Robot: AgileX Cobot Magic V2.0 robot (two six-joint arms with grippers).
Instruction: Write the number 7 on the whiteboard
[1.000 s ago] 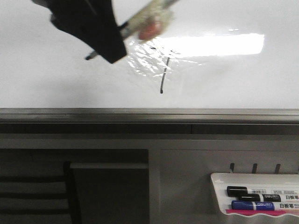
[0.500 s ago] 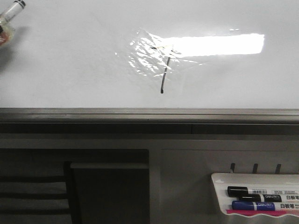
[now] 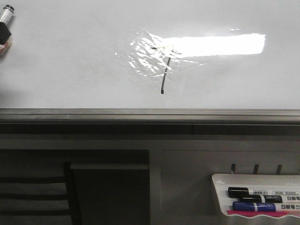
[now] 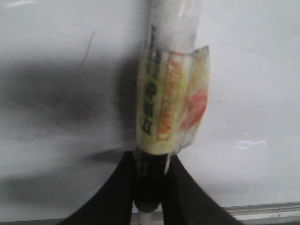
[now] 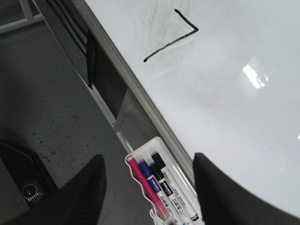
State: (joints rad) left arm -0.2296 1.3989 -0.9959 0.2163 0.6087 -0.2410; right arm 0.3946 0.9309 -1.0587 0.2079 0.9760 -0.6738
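Note:
The marker (image 3: 6, 15) rests against the surface of the whiteboard and would lie on the board, so it is time for my left gripper to release the marker now.
The whiteboard (image 3: 70, 61) fills the upper front view, with a bright light reflection and a wrinkled shiny patch. The number 7 (image 3: 164, 70) is drawn in thin dark strokes at that patch; it also shows in the right wrist view (image 5: 173, 40). My left gripper (image 4: 150, 187) is shut on a marker (image 4: 171, 93) wrapped in yellowed tape, held near the board. In the front view only the marker's end (image 3: 5, 21) shows at the far left edge. My right gripper (image 5: 150, 183) is open and empty, above the marker tray (image 5: 168, 187).
A grey metal rail (image 3: 150, 115) runs along the board's lower edge. A small white tray (image 3: 258, 199) at the lower right holds black, blue and pink markers. A dark frame and grey floor (image 5: 47, 108) lie below the board.
My left gripper with the marker has moved away from the 7 to the far left edge of the front view. The 7 stays unchanged on the board.

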